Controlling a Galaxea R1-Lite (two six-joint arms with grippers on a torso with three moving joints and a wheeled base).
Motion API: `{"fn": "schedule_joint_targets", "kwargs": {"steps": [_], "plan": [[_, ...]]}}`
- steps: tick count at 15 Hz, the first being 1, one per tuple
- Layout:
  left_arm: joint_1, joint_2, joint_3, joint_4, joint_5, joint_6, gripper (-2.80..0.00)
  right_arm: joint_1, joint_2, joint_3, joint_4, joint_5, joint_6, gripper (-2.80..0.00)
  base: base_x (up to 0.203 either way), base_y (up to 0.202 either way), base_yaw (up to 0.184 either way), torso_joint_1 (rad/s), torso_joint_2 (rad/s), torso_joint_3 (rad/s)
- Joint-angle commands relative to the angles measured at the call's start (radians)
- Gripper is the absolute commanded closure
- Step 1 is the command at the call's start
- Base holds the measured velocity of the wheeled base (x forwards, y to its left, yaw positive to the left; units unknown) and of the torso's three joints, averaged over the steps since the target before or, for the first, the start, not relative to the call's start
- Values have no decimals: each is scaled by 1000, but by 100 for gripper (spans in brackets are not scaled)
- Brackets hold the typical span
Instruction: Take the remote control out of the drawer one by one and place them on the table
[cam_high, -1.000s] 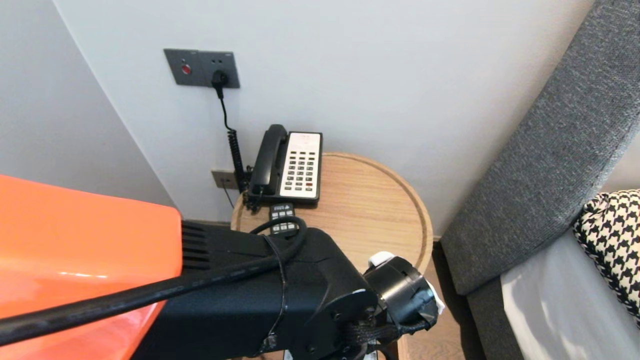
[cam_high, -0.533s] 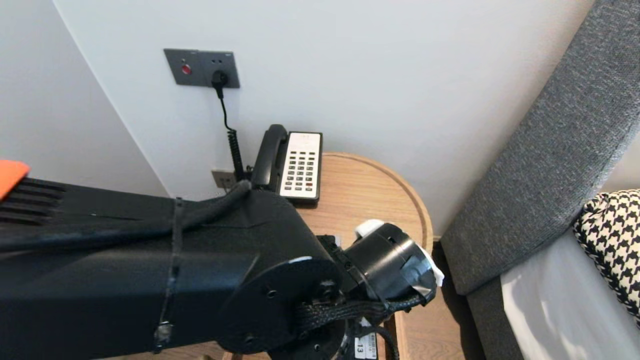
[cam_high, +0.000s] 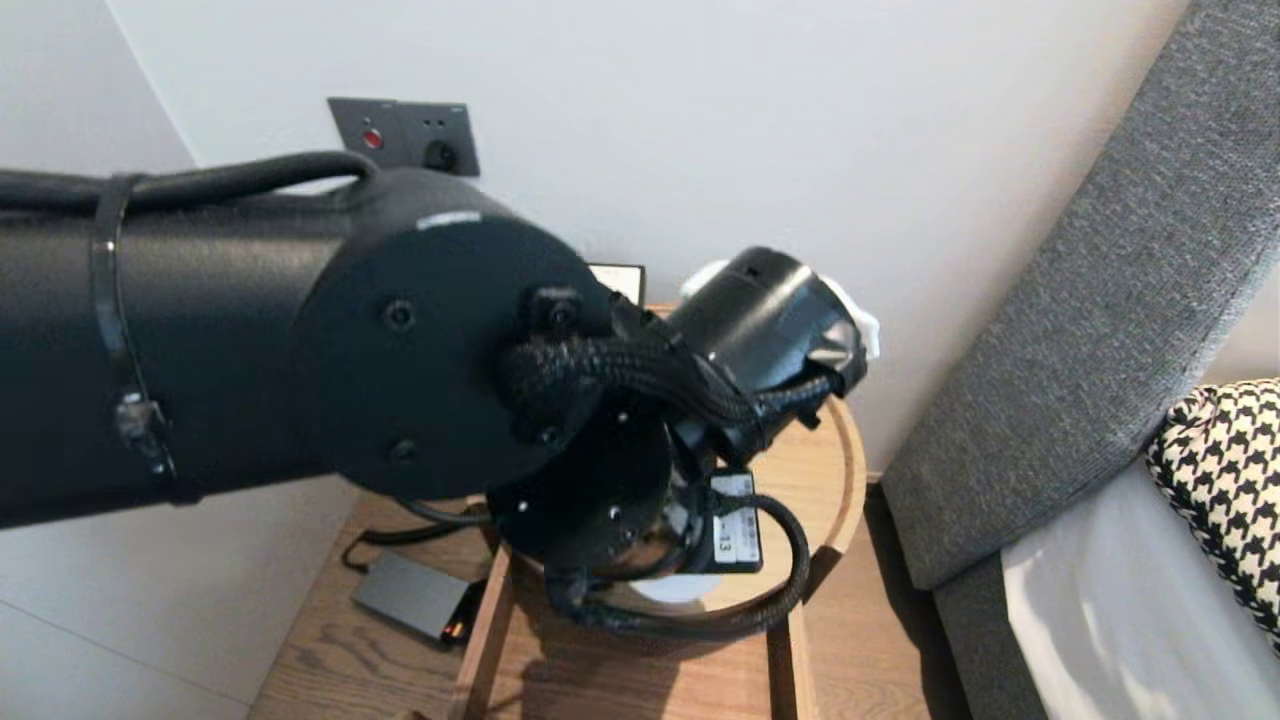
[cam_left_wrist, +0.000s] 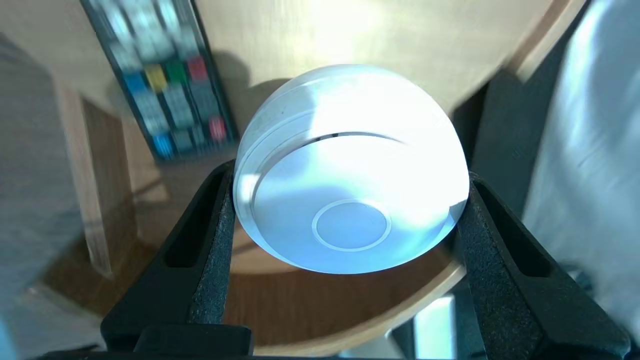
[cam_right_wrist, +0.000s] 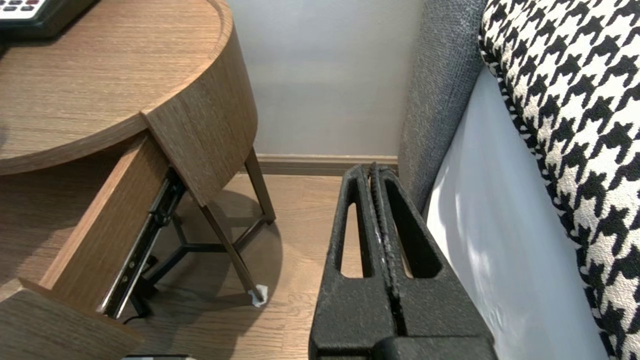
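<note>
The white puck hangs tilted above the tabletop in the left wrist view, so my left gripper should keep holding it until it is lower.
My left gripper (cam_left_wrist: 350, 175) is shut on a white round puck (cam_left_wrist: 350, 165), one black finger (cam_left_wrist: 215, 235) pressed to each side of it. The puck hangs tilted above the front rim of the round wooden side table (cam_left_wrist: 300, 35). A black remote control (cam_left_wrist: 160, 75) lies on the tabletop just beyond it. In the head view my left forearm fills the middle, and only a sliver of the puck (cam_high: 672, 590) shows under the wrist, above the pulled-out drawer (cam_high: 480, 640). My right gripper (cam_right_wrist: 372, 167) is shut on nothing, parked low between the table and the bed.
A desk phone (cam_right_wrist: 30, 10) sits at the back of the table (cam_high: 845, 450), mostly hidden in the head view. The drawer's side (cam_right_wrist: 100, 225) juts forward. A grey adapter (cam_high: 410, 597) lies on the floor. A grey headboard (cam_high: 1100, 300) and houndstooth pillow (cam_high: 1220, 480) stand right.
My left arm has swung upward and across the head view, now covering the phone and the remote. The wrist has lifted with the white puck still between its fingers. The right arm has kept still.
</note>
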Motion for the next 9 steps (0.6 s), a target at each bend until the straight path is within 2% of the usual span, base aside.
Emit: {"fn": "schedule_joint_targets", "kwargs": {"steps": [1, 5, 9], "plan": [[56, 76, -120, 39, 1, 34, 0, 0, 2, 25, -1, 0, 0, 0, 0, 0, 0, 0, 0, 0], [117, 138, -118, 33, -7, 68, 0, 0, 2, 25, -1, 0, 0, 0, 0, 0, 0, 0, 0, 0], [128, 158, -123, 11, -23, 71, 0, 0, 2, 25, -1, 0, 0, 0, 0, 0, 0, 0, 0, 0]]}}
